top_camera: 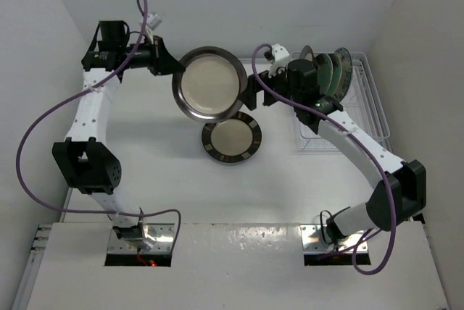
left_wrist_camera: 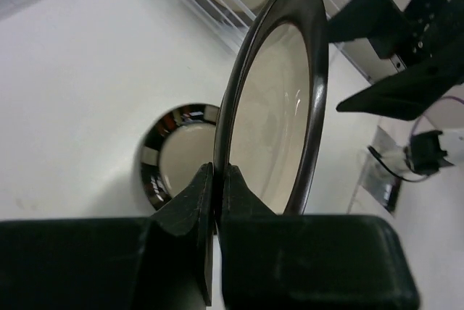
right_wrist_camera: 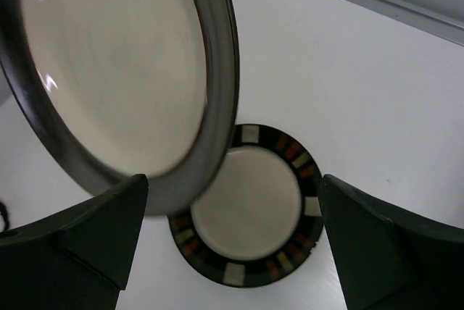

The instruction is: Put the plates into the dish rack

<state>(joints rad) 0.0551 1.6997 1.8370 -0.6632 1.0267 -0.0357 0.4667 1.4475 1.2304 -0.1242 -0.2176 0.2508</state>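
My right gripper should next grab the rim of the grey-rimmed plate opposite my left gripper, so that the far edge of the plate stays free to go into the dish rack (top_camera: 366, 100).
A cream plate with a dark grey rim (top_camera: 210, 83) hangs tilted above the table, and my left gripper (top_camera: 174, 71) is shut on its left rim. The left wrist view shows this plate (left_wrist_camera: 279, 107) edge-on, its rim pinched by my left gripper (left_wrist_camera: 217, 172). My right gripper (top_camera: 250, 89) stands open at the plate's right edge. Seen from the right wrist, the held plate (right_wrist_camera: 109, 64) dips between the wide fingers of my right gripper (right_wrist_camera: 233, 183), close to the left one. A cream plate with a brown patterned rim (top_camera: 232, 140) lies flat below. The white wire dish rack (top_camera: 366, 100) stands at the right.
Plates (top_camera: 333, 71), some mint-green, stand upright at the rack's far end, partly hidden behind my right wrist. The patterned plate (left_wrist_camera: 177, 154) (right_wrist_camera: 250, 201) lies under the held one. White walls close in the table at the left, back and right.
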